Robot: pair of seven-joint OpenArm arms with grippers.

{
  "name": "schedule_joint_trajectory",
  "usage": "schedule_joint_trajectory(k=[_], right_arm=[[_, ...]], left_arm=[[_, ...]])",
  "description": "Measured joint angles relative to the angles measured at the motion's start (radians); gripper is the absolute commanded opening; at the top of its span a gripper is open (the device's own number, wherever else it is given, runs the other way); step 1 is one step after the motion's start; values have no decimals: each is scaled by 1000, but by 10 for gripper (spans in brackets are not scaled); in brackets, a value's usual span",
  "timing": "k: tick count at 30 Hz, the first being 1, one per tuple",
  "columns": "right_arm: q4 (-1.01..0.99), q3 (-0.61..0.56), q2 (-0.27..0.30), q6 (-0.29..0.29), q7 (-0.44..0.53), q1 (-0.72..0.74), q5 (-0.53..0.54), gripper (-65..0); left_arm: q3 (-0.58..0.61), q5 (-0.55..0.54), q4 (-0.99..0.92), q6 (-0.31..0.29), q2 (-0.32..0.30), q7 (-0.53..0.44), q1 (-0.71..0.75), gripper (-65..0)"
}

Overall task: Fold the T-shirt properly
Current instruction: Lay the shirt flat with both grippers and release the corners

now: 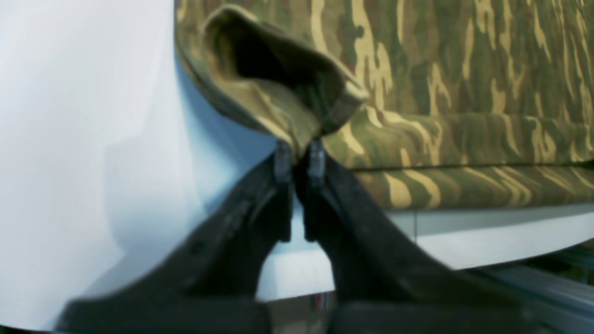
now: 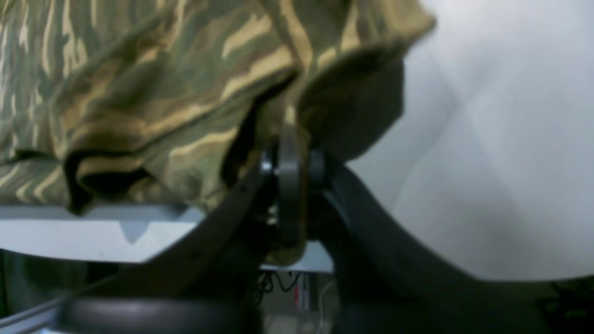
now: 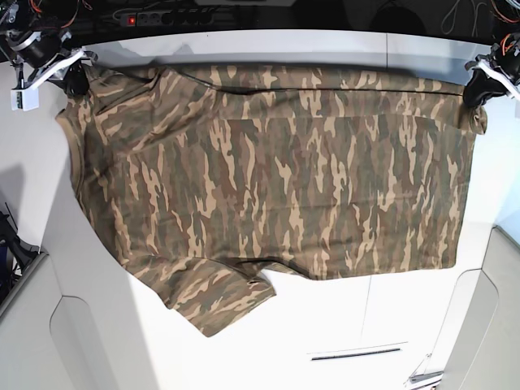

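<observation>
My right gripper should open now, because the bunched fold (image 2: 293, 114) lies close to the near edge of the white table and the body of the T-shirt lies flat.
The camouflage T-shirt (image 3: 276, 179) lies spread wide on the white table (image 3: 357, 317), with one short sleeve (image 3: 215, 296) sticking out toward the far edge. My left gripper (image 3: 475, 91) is at the shirt's upper right corner in the base view. In the left wrist view it (image 1: 297, 150) is shut on a puckered corner of the fabric (image 1: 287, 116). My right gripper (image 3: 75, 80) is at the upper left corner in the base view. In the right wrist view it (image 2: 290, 160) is shut on a bunched fold of the shirt (image 2: 185, 93), lifted slightly off the table.
A power strip (image 3: 162, 16) and cables lie beyond the table's near edge. The table edge shows in the wrist views (image 1: 464, 232). A narrow slot (image 3: 353, 353) sits in the table near the far side. Grey panels (image 3: 24, 325) flank the far corners.
</observation>
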Motion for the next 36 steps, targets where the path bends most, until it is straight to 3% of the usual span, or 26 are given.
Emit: schedule_joint_trajectory(k=[6,8,11,13,19,25,30,36], right_arm=[[2,5,8,0,-4,-13,5,-650],[2,6,8,-7,-11,-13,2,-645],[2,10,9,-7,-13,-13,-26,-396],[2,23,16,-8,-15,-13,-21,-326],[2,141,108,-19,7,11,73,-326],[2,226,178,-23,11,164,116,-326],[-13,206,188,-21,24,292,113,-326],[-140,73,188,-18,104,449,13,-326]], left_arm=[[-1,-18,1,0,28,39,0,-650],[-1,-17,1,0,39,44,0,-575],[-1,-14,1,0,42,60,0,-434],[-14,-17,1,0,42,88,-1,-409],[-191,-29,1,0,44,117,-3,-409],[-334,-67,0,0,45,111,-54,-406],[-313,-63,0,0,30,77,-126,-270],[-153,47,-35,17,-70,0,-264,-269]])
